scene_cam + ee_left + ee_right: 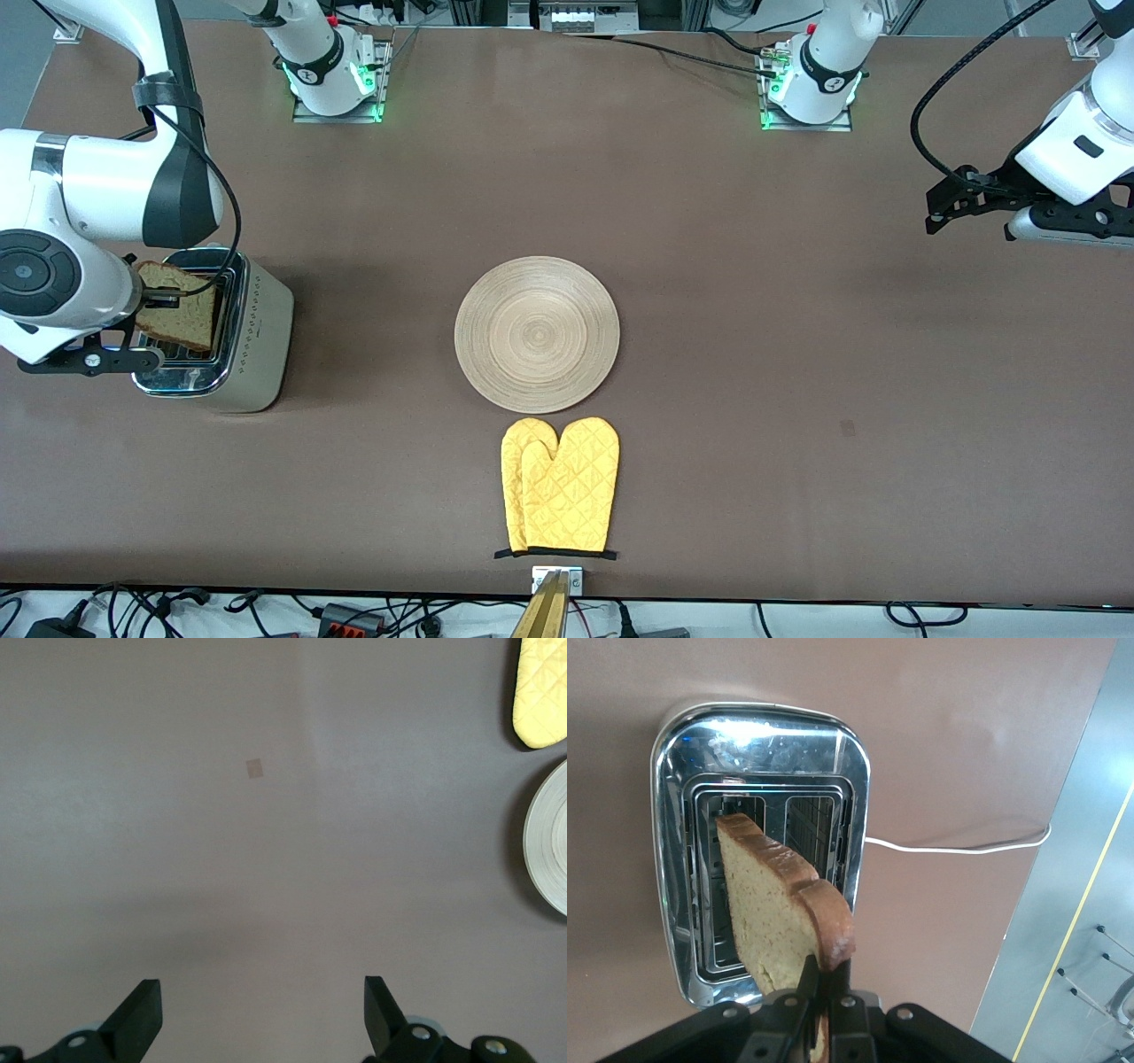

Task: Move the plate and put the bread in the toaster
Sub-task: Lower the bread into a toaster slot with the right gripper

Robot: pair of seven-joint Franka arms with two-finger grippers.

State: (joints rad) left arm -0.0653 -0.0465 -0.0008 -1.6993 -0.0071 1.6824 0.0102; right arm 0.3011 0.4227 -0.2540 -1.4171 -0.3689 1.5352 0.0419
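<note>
The bread (184, 307) (778, 904) is hanging tilted above the toaster's slots. My right gripper should keep hold of the bread and lower it about 6 cm into a slot first, then let go.
My right gripper (161, 299) is shut on one crust corner of the bread (184, 307), a tan slice with a dark brown crust. The slice hangs tilted just over the slots of the toaster (257, 354), at the right arm's end of the table. In the right wrist view the bread (778, 904) slants from my right gripper (827, 973) down toward the chrome top of the toaster (757, 735). The round light-wood plate (537, 334) lies bare at the table's middle. My left gripper (941, 209) waits open over the left arm's end; its wrist view shows the gripper (261, 994) with nothing between its fingers.
A pair of yellow oven mitts (560, 487) lies nearer to the front camera than the plate, almost touching it. The toaster's white cord (957, 849) trails over the table. The left wrist view catches a mitt tip (542, 691) and the plate's rim (545, 850).
</note>
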